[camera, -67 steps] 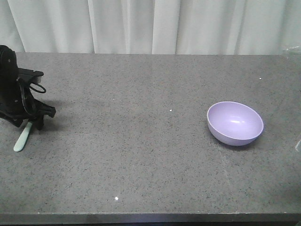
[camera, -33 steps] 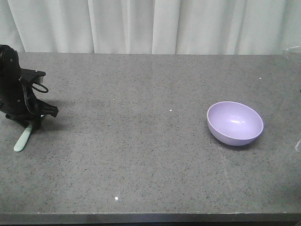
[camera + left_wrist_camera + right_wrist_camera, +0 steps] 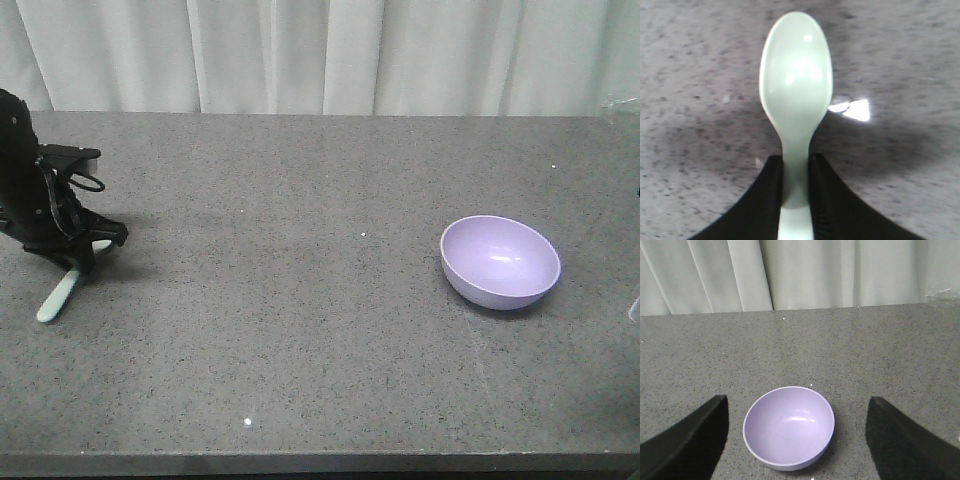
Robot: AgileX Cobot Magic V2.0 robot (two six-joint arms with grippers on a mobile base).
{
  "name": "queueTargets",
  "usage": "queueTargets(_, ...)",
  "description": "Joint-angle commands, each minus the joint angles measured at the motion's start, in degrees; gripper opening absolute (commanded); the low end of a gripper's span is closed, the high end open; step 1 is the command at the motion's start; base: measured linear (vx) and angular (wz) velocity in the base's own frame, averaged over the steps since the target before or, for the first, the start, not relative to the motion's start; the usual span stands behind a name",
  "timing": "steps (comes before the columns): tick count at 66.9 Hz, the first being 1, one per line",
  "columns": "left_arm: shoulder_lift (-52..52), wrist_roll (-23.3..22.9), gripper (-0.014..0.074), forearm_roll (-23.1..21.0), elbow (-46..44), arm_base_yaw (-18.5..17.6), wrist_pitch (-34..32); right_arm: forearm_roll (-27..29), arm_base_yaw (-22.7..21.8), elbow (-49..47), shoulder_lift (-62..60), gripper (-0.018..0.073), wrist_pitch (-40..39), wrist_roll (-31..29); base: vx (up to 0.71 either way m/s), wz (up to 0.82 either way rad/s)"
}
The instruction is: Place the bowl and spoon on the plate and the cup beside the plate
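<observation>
My right gripper picks up the lavender bowl by its rim [image 3: 557,264] next, to arrange it on the plate with the spoon [image 3: 56,298].
A pale mint-green spoon [image 3: 796,80] sticks out from my left gripper [image 3: 796,165], whose jaws are shut on its handle. In the front view this gripper [image 3: 74,264] is at the far left of the table, and the spoon [image 3: 56,298] slants down towards the tabletop. The lavender bowl [image 3: 500,260] sits upright and empty at the right. In the right wrist view my right gripper [image 3: 797,399] is open, its jaws wide apart above and on either side of the bowl [image 3: 788,427], touching nothing. The plate and the cup are out of view.
The grey speckled stone tabletop [image 3: 300,330] runs to a front edge near the bottom of the front view. A white curtain [image 3: 320,50] hangs behind its far edge.
My left gripper has shifted slightly to the right, carrying the spoon with it. The bowl has not moved.
</observation>
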Motion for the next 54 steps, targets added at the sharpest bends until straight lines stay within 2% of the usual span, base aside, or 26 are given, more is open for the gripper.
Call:
queueTargets(1,-7.30,0.98,-0.0008,-3.98,-1.27,-0.09,-1.78,0.57,-0.07,-3.12,1.18,0.0541,-3.83,0.61,0.00,0.00)
queueTargets(13,-15.18,2.39,-0.0008,-8.21,-1.27,-0.09,-3.07,0.09,-0.07,-9.96,7.45,0.0541,-1.40,2.08,0.00,0.00)
queueTargets(34,-27.55,3.98,-0.0008,-14.63,-1.27,-0.09,-7.34,-0.03,-0.12,-22.31,27.22,0.0506,3.89,2.61,0.00,0.00)
queueTargets(54,-31.78,3.98,-0.0008,-14.53,-1.27,-0.09,-7.97,1.00,-3.25,-22.95,42.26,0.0506,6.69,1.69,0.00,0.00)
